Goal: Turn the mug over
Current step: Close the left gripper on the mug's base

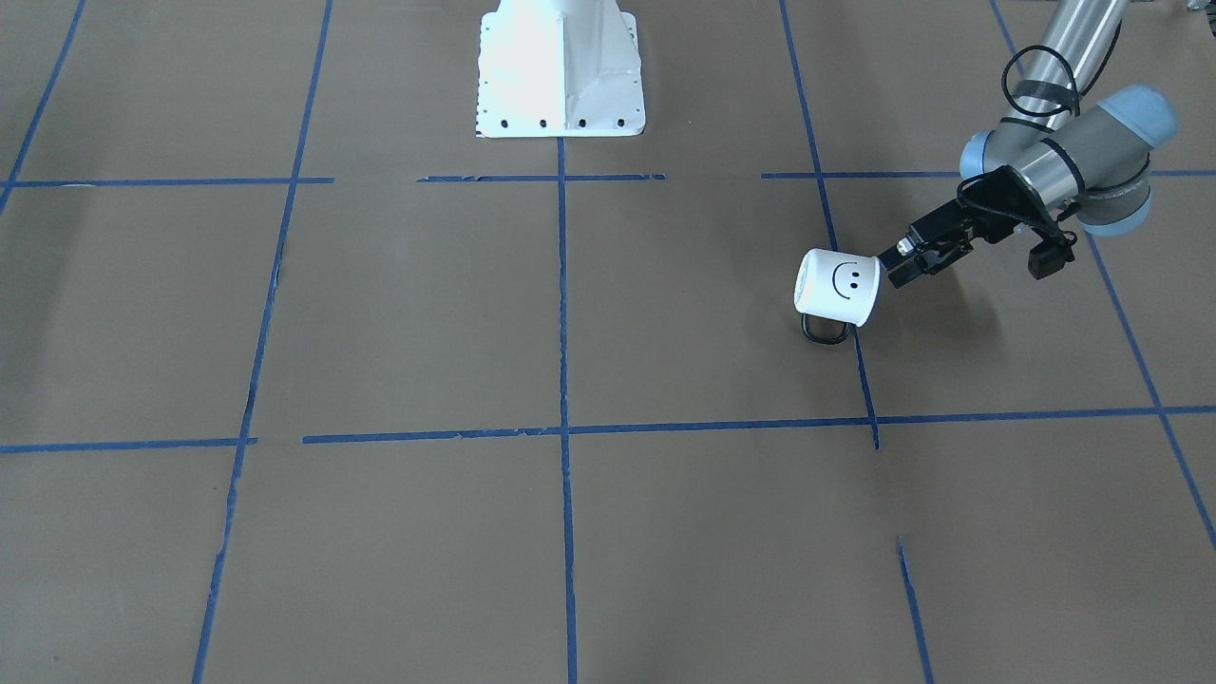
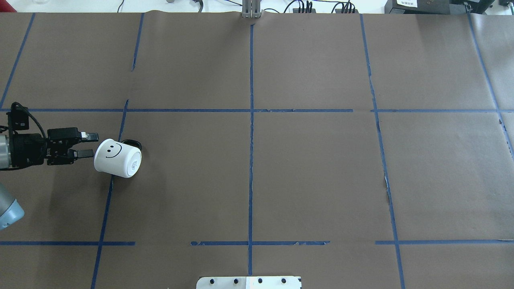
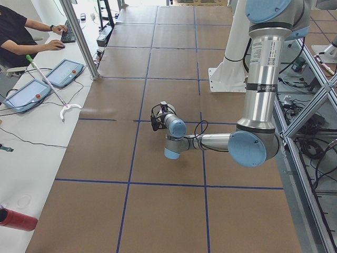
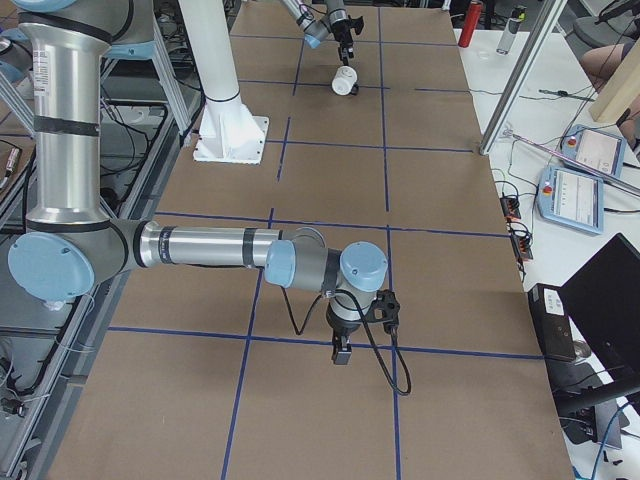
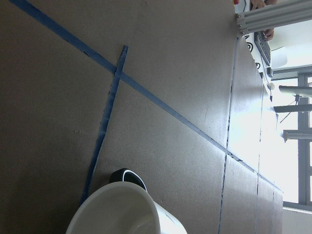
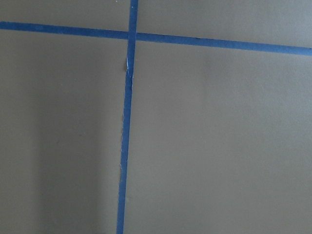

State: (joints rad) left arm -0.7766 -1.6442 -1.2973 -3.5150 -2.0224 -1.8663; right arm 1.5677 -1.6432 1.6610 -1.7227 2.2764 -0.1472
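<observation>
My left gripper's fingers end outside the mug's rim (image 1: pixel 874 298), short of the mug's smiley side (image 1: pixel 841 285), so my left gripper needs to move about 4 cm toward the mug and about 2 cm down first, then close on the mug.
The white mug (image 2: pixel 117 157) with a black smiley face lies on its side on the brown table. Its mouth faces my left gripper and its base faces away. Its black handle (image 2: pixel 131 143) is on the far side in the overhead view and rests low against the table in the front view (image 1: pixel 825 330). My left gripper (image 2: pixel 94 145) is open, fingertips right at the mug's rim, not closed on it. The mug (image 1: pixel 836 285) and left gripper (image 1: pixel 894 267) also show in the front view. The left wrist view shows the mug's rim (image 5: pixel 117 209). My right gripper (image 4: pixel 340 352) points down at the table far from the mug; I cannot tell its state.
The white robot base (image 1: pixel 560 71) stands at the table's middle edge. Blue tape lines (image 2: pixel 251 120) divide the brown paper surface. Side benches with tablets (image 3: pixel 31 89) and an operator lie beyond the table's far long edge.
</observation>
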